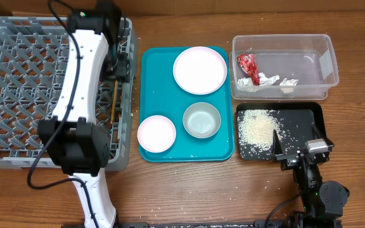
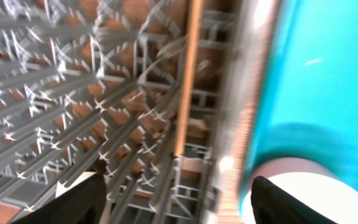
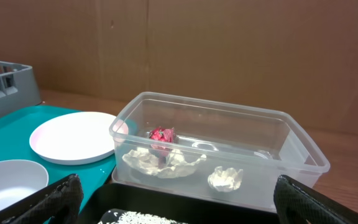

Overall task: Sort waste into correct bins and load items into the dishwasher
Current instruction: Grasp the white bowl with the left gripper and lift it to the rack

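Note:
My left gripper grabs the bowl by its rim next, leaving its base free, to load the grey-green bowl tipped into the dish rack.
The grey dish rack fills the left. Thin wooden chopsticks lie in it along its right wall; one shows in the left wrist view. My left gripper hangs over that side of the rack, open and empty. The pink plate, grey-green bowl and small pink bowl sit on the teal tray. The clear tub holds the red wrapper and white scraps. Rice lies in the black tray. My right gripper is open at that tray's front. Something white is partly in view in the rack, at the bottom left of the left wrist view.
The right wrist view shows the tub, wrapper, scraps, plate and grey-green bowl beyond my open fingers. A few rice grains lie on the wooden table in front of the trays.

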